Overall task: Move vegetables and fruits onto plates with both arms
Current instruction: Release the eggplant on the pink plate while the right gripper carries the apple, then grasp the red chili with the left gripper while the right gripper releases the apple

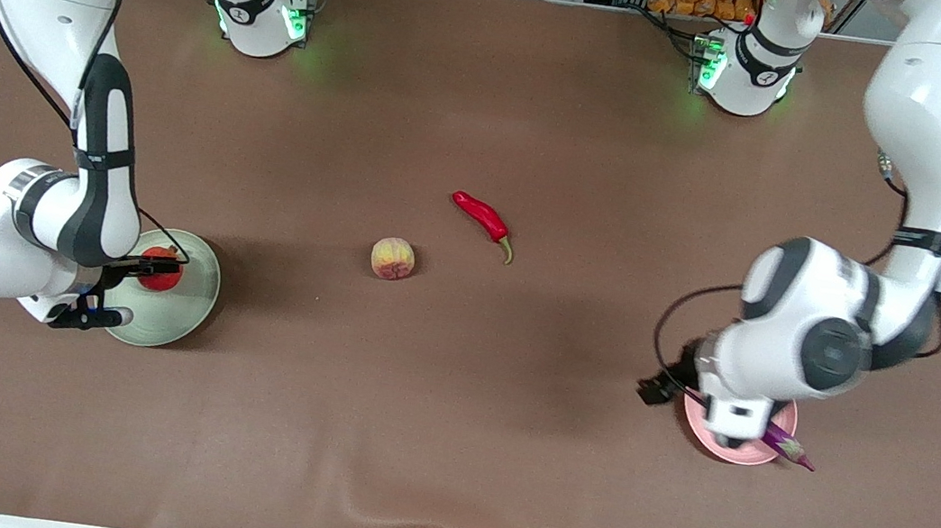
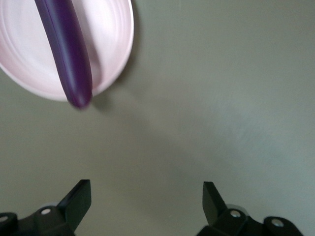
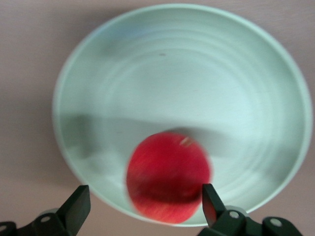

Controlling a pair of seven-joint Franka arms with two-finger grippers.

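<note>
The chili should be put onto the pale pink plate [image 1: 737,452], so my left gripper will next take hold of it by its red body [image 1: 479,212].
A round red fruit [image 1: 158,277] [image 3: 167,184] lies in the pale green plate [image 1: 183,308] [image 3: 197,73] at the right arm's end of the table. My right gripper [image 1: 129,290] [image 3: 145,196] hangs open just above it, one finger clear of the fruit. The purple eggplant [image 1: 787,447] [image 2: 66,49] lies across the pale pink plate [image 1: 737,452] [image 2: 110,44], its tip past the rim. My left gripper [image 2: 147,194] is open over bare table beside that plate, holding nothing. The peach [image 1: 392,258] and the red chili [image 1: 481,215] lie mid-table.
The chili lies farther from the front camera than the peach, toward the left arm's end. Brown cloth covers the table. Both arm bases [image 1: 262,14] [image 1: 746,73] stand at the table's edge farthest from the front camera.
</note>
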